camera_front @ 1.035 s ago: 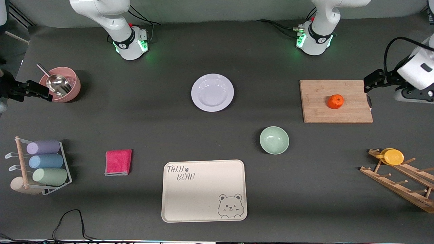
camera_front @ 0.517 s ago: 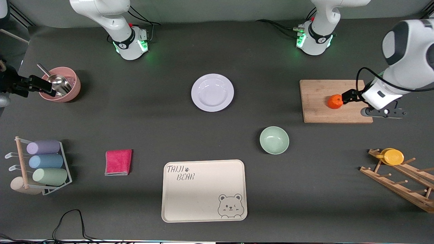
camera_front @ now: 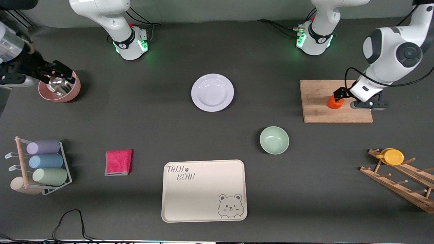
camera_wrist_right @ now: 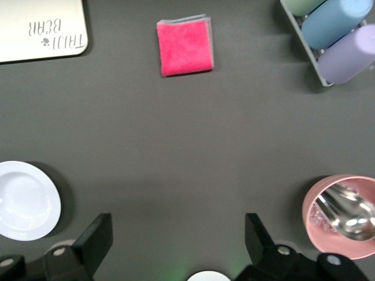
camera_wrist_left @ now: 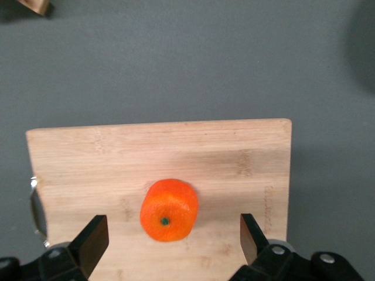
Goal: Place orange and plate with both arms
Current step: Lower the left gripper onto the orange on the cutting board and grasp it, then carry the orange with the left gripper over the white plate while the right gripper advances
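I will next use my left gripper to grab the orange (camera_front: 334, 103) by its round sides, so that I can set it on the white plate (camera_front: 212, 92).
The orange (camera_front: 334, 103) (camera_wrist_left: 169, 209) lies on a wooden cutting board (camera_front: 318, 112) (camera_wrist_left: 88, 164) toward the left arm's end of the table. My left gripper (camera_front: 339, 94) (camera_wrist_left: 173, 225) hovers well above it, open, with neither finger touching it. The white plate (camera_front: 212, 92) (camera_wrist_right: 23, 201) rests on the table between the two arm bases, a little nearer the front camera. My right gripper (camera_front: 62, 73) (camera_wrist_right: 177, 225) is up in the air, open and empty, over the table between the plate and the pink bowl (camera_front: 73, 94) (camera_wrist_right: 310, 211) at the right arm's end.
The pink bowl holds a metal scoop (camera_front: 56, 84). A mint-green bowl (camera_front: 274, 140) and the cream bear tray (camera_front: 204, 190) lie nearer the front camera, with a pink cloth (camera_front: 118, 162) beside the tray. At the table's ends stand a cup rack (camera_front: 40, 166) and a wooden rack with a yellow cup (camera_front: 393, 157).
The left gripper has swung in from the table's end to over the orange. The right gripper has shifted a little, high over the table between the plate and the pink bowl. Both stayed open.
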